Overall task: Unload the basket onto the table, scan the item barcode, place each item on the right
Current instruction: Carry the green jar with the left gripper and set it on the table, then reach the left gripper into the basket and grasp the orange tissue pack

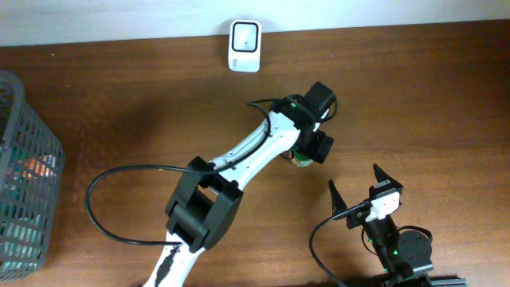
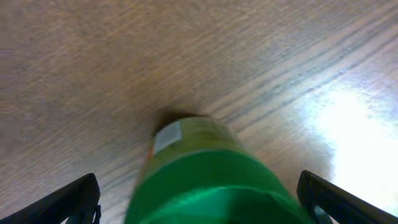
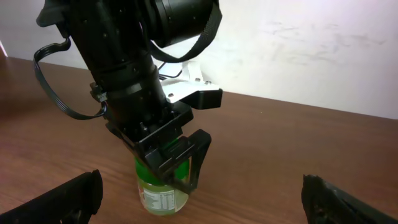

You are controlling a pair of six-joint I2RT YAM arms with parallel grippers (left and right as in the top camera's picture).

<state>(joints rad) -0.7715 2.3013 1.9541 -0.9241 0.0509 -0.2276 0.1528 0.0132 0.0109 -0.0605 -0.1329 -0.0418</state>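
My left gripper is to move away from the upright jar and its green lid (image 1: 302,159) (image 2: 211,180), and next reach into the basket for the orange tissue pack. The jar already stands on the table and my left gripper is open, so it's free to fetch the next item.
The item is a small jar (image 3: 163,198) with a green lid and a printed white label, standing upright on the wooden table. From overhead only a sliver of the jar (image 1: 300,162) shows under the left arm. My left gripper (image 2: 199,198) hangs over the green lid (image 2: 211,180), open, with a finger on each side and a gap to the lid on one side only. In the right wrist view the left gripper (image 3: 177,167) straddles the lid. My right gripper (image 1: 354,180) stands open near the front edge, to the jar's right, with nothing between its fingers. A white scanner (image 1: 244,45) sits at the table's back edge.
A dark mesh basket (image 1: 24,127) holding several packaged goods stands at the far left. A black cable (image 1: 119,177) loops off the left arm over the table. A pale wall (image 3: 298,50) runs behind the table.
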